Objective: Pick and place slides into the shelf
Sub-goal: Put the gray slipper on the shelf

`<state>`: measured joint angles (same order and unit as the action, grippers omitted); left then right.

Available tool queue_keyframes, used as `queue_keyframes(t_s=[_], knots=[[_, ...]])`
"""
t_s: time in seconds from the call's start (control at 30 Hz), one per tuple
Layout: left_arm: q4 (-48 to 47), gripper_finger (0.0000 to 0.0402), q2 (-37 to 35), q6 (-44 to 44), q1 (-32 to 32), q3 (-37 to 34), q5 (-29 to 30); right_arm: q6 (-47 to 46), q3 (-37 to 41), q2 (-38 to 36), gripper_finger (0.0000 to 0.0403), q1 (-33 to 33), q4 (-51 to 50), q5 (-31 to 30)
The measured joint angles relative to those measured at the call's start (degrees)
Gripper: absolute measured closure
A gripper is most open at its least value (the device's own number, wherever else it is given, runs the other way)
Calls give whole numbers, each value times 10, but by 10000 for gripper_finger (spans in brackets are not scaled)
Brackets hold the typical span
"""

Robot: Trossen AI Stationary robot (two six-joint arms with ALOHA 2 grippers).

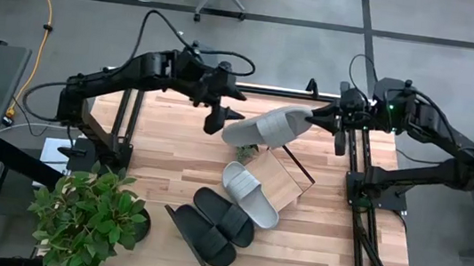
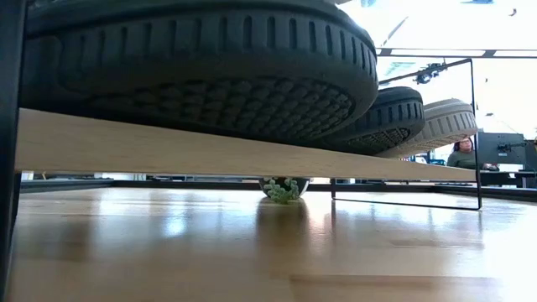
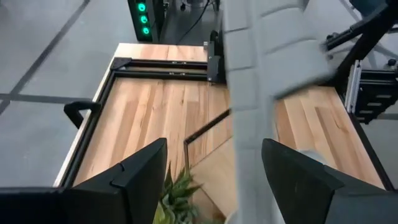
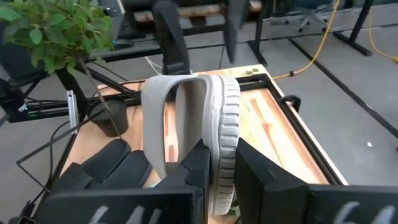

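Observation:
I will put the slide into the shelf, so next I will grab it with my left gripper by its sole's heel end, leaving the light grey slide's strap free.
A light grey slide is held in the air over the far middle of the table. My right gripper is shut on its right end. My left gripper is open at its left end. In the left wrist view the slide passes between the left gripper's spread fingers without touching them. The shelf lies on the table below, and its plank carries the other grey slide and two black slides, resting on their soles. My right gripper pinches the grey slide's sole between its two fingers, at the end toward the table's right. The fingers come level from the right and lie along the slide. The slide is turned on its side edge, its strap to one side, clear of table and shelf.
A potted plant stands at the table's near left corner. A small green plant sits on the table under the raised slide, beside the shelf. The black rail frame runs along the table's right edge. Bare wood lies to the far left.

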<state>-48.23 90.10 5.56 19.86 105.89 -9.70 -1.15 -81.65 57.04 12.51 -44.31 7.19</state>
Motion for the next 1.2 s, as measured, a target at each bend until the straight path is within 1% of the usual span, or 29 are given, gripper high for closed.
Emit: queue_keyframes(t_s=[0.07, 0.27, 0.53, 0.7, 0.93, 1.2], knots=[[-9, 152, 5, -1, 0, -1, -9, 0, 0, 3, 375, -6, 4, -2], [10, 143, 20, -12, 0, 0, -31, 1, 0, 9, 375, -11, 1, -11], [-3, 142, 21, -17, 0, 0, -74, 13, 0, 22, 375, -11, 18, -19], [-8, 142, 21, -17, 0, 0, -77, 19, 0, 34, 375, -11, 34, -12], [-42, 142, 21, -15, 0, 0, -79, 26, 0, 40, 375, -13, 59, -10], [-48, 142, 21, -29, 0, 0, -77, 26, 0, 41, 375, -13, 61, -10]])
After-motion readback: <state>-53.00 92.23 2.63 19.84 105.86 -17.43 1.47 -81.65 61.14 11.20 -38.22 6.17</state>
